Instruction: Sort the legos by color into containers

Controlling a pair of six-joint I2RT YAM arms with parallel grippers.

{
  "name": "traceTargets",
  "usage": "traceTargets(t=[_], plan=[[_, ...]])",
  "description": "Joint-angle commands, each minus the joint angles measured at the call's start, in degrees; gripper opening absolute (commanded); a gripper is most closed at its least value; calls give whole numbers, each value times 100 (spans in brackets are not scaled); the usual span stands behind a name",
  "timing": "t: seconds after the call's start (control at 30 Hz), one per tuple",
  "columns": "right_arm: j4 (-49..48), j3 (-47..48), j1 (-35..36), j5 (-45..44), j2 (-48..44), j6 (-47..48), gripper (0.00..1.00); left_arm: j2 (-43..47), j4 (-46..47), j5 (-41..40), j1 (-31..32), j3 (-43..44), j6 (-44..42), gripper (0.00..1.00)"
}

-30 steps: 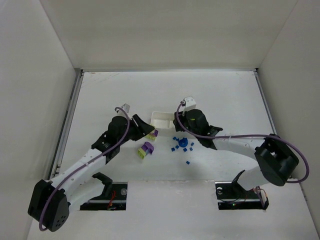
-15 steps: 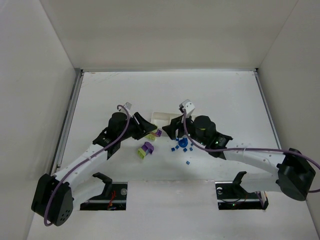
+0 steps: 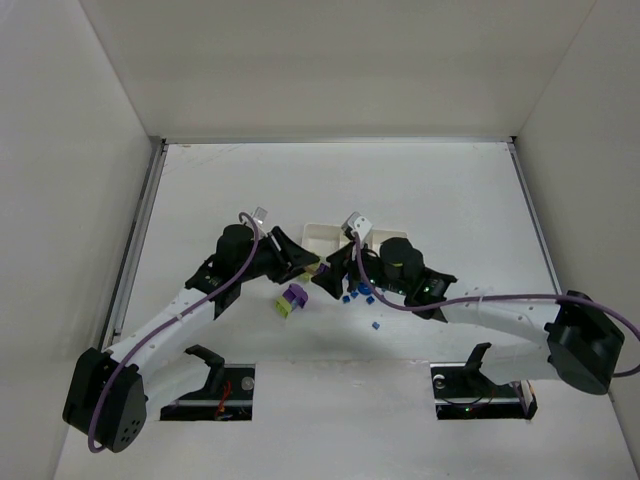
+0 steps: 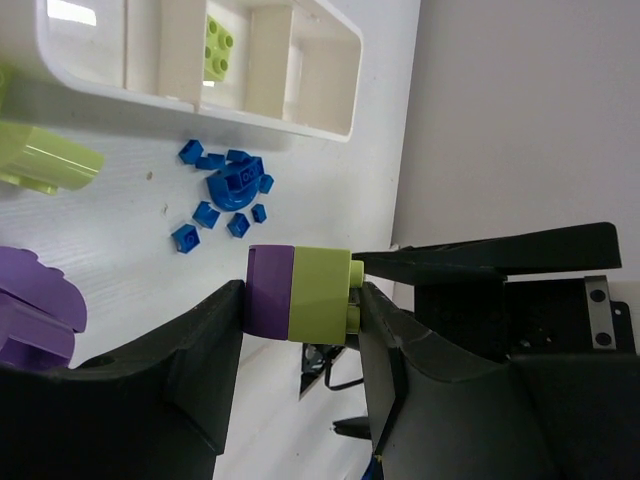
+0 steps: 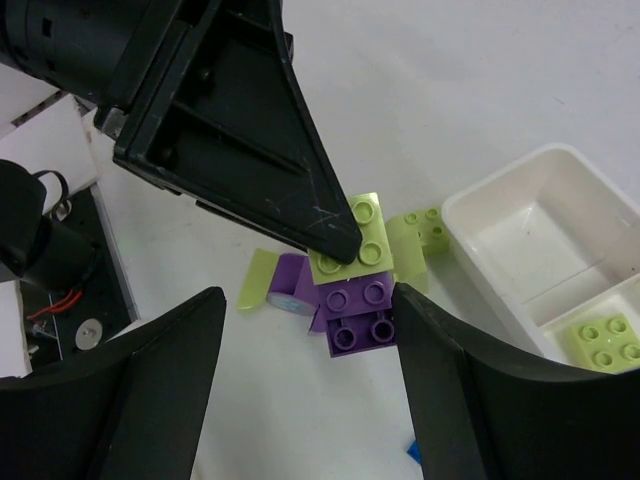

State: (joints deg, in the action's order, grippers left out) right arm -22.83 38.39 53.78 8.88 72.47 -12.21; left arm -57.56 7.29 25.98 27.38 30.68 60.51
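Note:
My right gripper takes the stacked block by the sides of its lime-green half (image 4: 320,295) next, which leaves the purple half free to separate colors.
My left gripper (image 4: 302,290) is shut on a stacked block, purple half (image 4: 270,292) and lime-green half (image 4: 320,295), held above the table. In the top view this gripper (image 3: 308,267) is just left of my right gripper (image 3: 330,276). My right gripper (image 5: 308,290) is open. The held stack, lime half (image 5: 355,245) and purple half (image 5: 360,312), lies between its jaws, close to the right finger (image 5: 470,380). The white tray (image 4: 330,110) holds one lime brick (image 4: 220,50) in its middle compartment. Blue cubes and a round blue piece (image 4: 232,187) lie on the table beside it.
A purple and lime piece (image 3: 292,299) lies on the table under the grippers, also in the right wrist view (image 5: 285,285). A lime brick (image 5: 425,228) lies by the tray's end (image 5: 500,215). One blue cube (image 3: 376,324) sits apart, nearer the bases. White walls enclose the table.
My right arm has swung left, from over the white tray to right beside the left gripper. The left gripper has shifted slightly right, holding the purple and lime stack.

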Motion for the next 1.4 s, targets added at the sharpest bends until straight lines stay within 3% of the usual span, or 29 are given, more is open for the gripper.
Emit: traceTargets(t=[0.0, 0.3, 0.63, 1.07, 1.37], plan=[[-398, 63, 49, 78, 65, 34, 73, 131, 229, 329, 44, 211, 233, 18], [-643, 55, 49, -177, 242, 52, 69, -9, 264, 654, 176, 176, 286, 18], [-767, 2, 58, -177, 233, -1, 55, -36, 264, 646, 167, 105, 277, 18], [-793, -86, 5, -185, 136, -19, 58, 25, 203, 602, 97, 61, 224, 18], [-811, -104, 5, -212, 127, -10, 54, 52, 203, 549, -26, -9, 216, 17]])
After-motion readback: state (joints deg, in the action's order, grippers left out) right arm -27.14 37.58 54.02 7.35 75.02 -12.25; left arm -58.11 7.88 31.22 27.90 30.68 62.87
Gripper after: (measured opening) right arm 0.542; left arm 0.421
